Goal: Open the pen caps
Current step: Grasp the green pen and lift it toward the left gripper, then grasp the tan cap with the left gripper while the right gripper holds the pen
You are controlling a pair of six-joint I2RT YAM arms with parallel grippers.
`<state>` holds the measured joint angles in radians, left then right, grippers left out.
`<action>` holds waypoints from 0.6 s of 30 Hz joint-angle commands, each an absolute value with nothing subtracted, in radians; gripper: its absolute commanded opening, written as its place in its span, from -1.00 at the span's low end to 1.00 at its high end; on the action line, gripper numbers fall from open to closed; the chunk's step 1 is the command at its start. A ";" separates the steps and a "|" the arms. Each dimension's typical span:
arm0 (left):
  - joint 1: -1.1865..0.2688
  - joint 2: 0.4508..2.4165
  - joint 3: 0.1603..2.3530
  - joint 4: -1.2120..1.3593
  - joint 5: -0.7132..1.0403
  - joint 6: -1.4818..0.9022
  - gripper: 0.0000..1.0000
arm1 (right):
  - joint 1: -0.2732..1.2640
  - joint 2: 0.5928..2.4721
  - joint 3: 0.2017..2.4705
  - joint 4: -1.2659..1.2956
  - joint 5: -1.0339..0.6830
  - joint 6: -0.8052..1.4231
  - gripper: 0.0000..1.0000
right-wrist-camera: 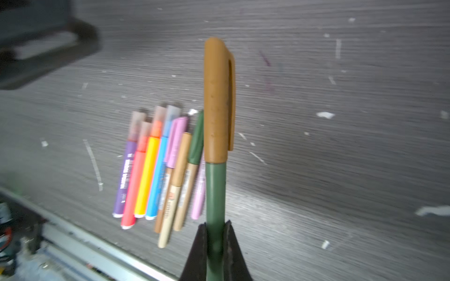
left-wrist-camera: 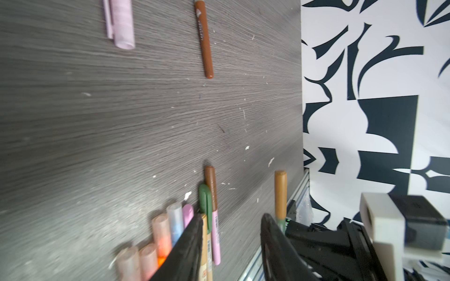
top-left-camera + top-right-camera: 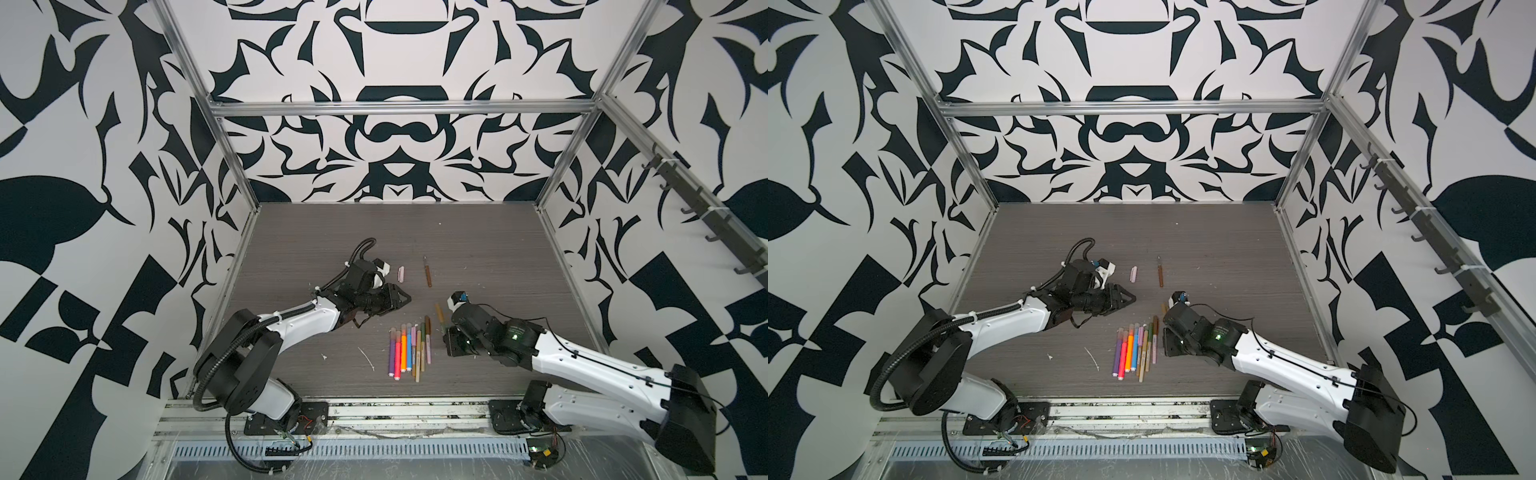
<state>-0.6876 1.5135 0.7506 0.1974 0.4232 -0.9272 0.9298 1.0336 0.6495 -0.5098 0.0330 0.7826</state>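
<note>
I need to grab only the ochre cap (image 3: 439,311) with my left gripper next, to open the pen. My right gripper holds the green body (image 3: 442,325).
My right gripper (image 1: 215,225) is shut on the green body of a pen (image 1: 215,192) that carries an ochre cap (image 1: 218,97); this cap (image 3: 439,311) rises just right of the pen row in both top views. My left gripper (image 2: 231,226) is open with nothing between its fingers (image 2: 192,233), hovering left of the held cap (image 2: 280,194). Several capped pens (image 3: 409,349) lie side by side at the table's front middle. Farther back lie a loose pink cap (image 3: 401,274) and an uncapped brown pen (image 3: 427,274).
The grey wood-grain table (image 3: 478,249) is speckled with white scraps, including a thin white strip (image 3: 366,359) left of the pen row. A metal rail (image 3: 374,411) runs along the front edge. Patterned walls close in the sides and back.
</note>
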 commanded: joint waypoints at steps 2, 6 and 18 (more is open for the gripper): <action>-0.724 1.569 0.736 0.365 0.462 -1.047 -0.14 | 0.928 1.036 0.639 -0.382 -0.056 0.777 -0.99; -0.748 1.616 0.733 0.452 0.469 -1.105 -0.14 | 0.927 1.041 0.635 -0.330 -0.068 0.805 -0.99; -0.786 1.661 0.765 0.477 0.467 -1.132 -0.17 | 0.928 1.081 0.662 -0.331 -0.039 0.808 -0.98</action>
<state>-0.7788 1.6451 0.7460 0.4473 0.4576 -1.1122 0.9291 1.0821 0.6365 -0.3584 -0.0525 0.8055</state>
